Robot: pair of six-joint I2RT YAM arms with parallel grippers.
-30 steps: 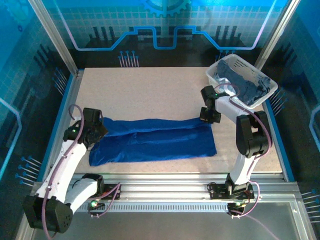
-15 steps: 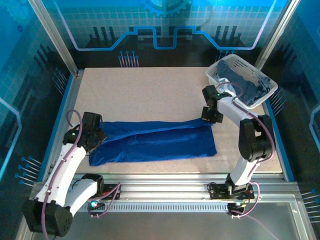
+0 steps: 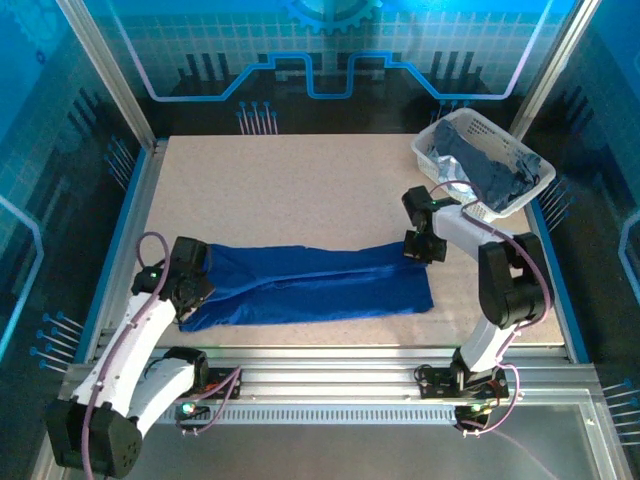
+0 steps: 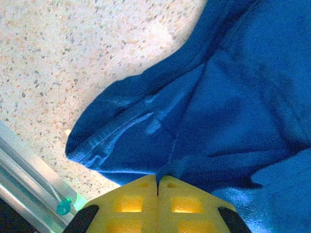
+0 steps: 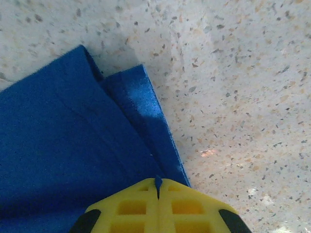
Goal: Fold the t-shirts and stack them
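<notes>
The right gripper should open now: the shirt is flat around the right gripper's fingers, so the shirt's corner would end up flat on the speckled table.
A royal blue t-shirt [image 3: 310, 285] lies folded into a long band across the near half of the table. My left gripper [image 3: 192, 285] is shut on its left end; in the left wrist view the yellow fingers [image 4: 131, 204] pinch a fold of blue cloth [image 4: 204, 111] at their tips [image 4: 158, 180]. My right gripper [image 3: 422, 248] is shut on the shirt's upper right corner; a sliver of blue cloth [image 5: 87, 145] sticks up between the closed yellow fingertips [image 5: 157, 183]. Duller grey-blue t-shirts [image 3: 490, 170] are heaped in the white basket [image 3: 440, 135].
The basket stands at the back right corner of the speckled table [image 3: 300, 190]. A metal rail [image 3: 350, 355] runs along the near edge, with raised blue borders [image 3: 125, 240] at the sides. The table's left rail [image 4: 29, 165] shows close to the shirt's sleeve.
Both grippers have drawn toward the near edge with the shirt's far edge, folding it over; the blue band is narrower than one second ago.
</notes>
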